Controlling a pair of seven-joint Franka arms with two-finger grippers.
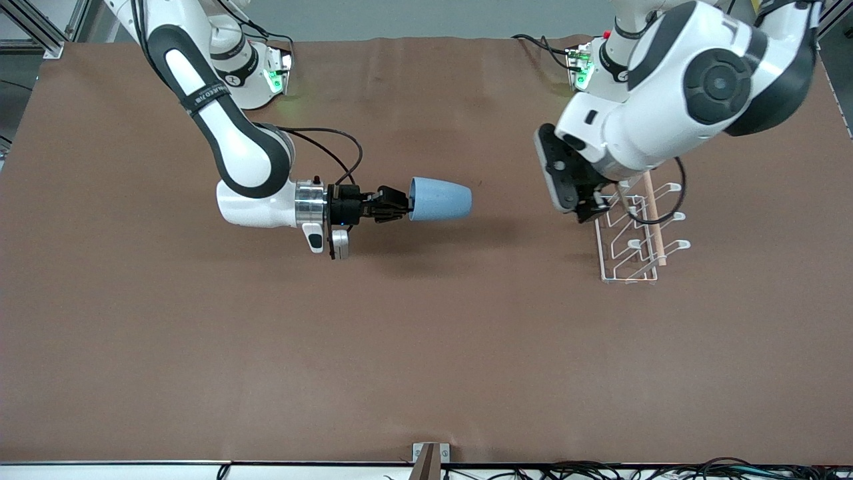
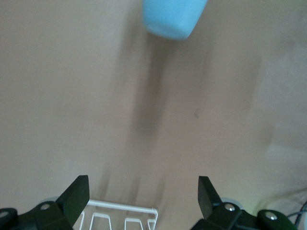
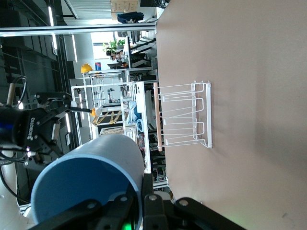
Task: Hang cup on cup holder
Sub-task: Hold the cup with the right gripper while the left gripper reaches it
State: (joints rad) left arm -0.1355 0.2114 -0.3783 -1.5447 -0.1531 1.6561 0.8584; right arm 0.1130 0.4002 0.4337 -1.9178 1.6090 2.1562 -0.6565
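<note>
My left gripper takes hold of the light-blue cup's closed bottom end next, so the cup's opening stays free to slip onto the cup holder (image 1: 636,233).
My right gripper (image 1: 408,203) is shut on the rim of the light-blue cup (image 1: 440,199), one finger inside and one outside. It holds the cup on its side in the air over the middle of the table, its closed bottom pointing toward the cup holder (image 1: 636,233). In the right wrist view the cup (image 3: 91,177) fills the corner by the fingers (image 3: 152,191), with the white wire cup holder (image 3: 184,115) farther off. My left gripper (image 1: 593,210) hangs open over the rack's end nearest the arm bases. The left wrist view shows the rack's edge (image 2: 120,215) between the wide-apart jaws and the cup (image 2: 173,18) farther off.
The brown table (image 1: 426,347) is bare apart from the rack. Both arm bases with green lights (image 1: 273,80) stand along the edge farthest from the front camera. A small bracket (image 1: 430,460) and cables (image 1: 600,470) line the nearest edge.
</note>
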